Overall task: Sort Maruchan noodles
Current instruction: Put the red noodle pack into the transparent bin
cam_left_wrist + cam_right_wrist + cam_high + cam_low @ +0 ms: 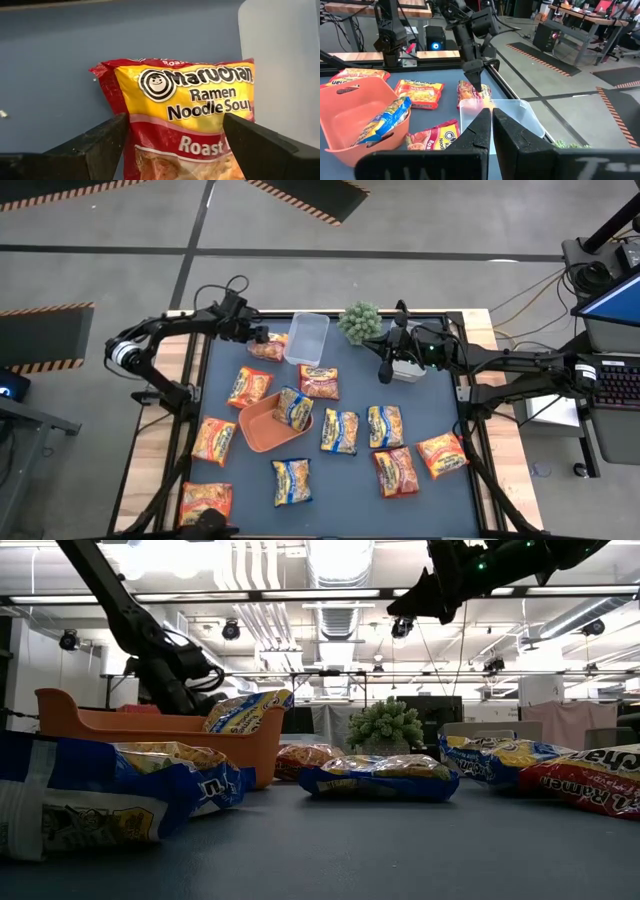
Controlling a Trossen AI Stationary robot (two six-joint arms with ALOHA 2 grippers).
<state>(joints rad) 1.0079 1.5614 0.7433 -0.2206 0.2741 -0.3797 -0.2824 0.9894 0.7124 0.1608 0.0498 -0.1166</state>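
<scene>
My left gripper picks up the packet by its Roast Beef band (182,145) next, to sort the roast beef noodles into the clear tub (277,65).
A red-and-yellow Maruchan noodles packet (190,105) lies flat on the blue mat at the far left (267,349), right beside a clear plastic tub (307,337). My left gripper (175,120) is open and slants down over this packet, one finger on each long side of it. My right gripper (385,373) is shut on nothing and hangs well above the mat at the far middle (490,112). Several more packets lie scattered over the mat. A yellow-and-blue one (294,408) leans inside the orange tray (262,435). My left gripper's open fingers (100,145) stand beside the two long edges of the red-and-yellow packet, coming from above at a slant. The packet lies flat on the mat. Whether the fingers touch it, I cannot tell.
A small green plant (361,321) stands at the far edge beside the right arm. The clear tub (505,115) lies between the two grippers. Red, orange and yellow-and-blue packets (395,472) lie scattered over the mat's near half, and bare mat shows along the far right.
</scene>
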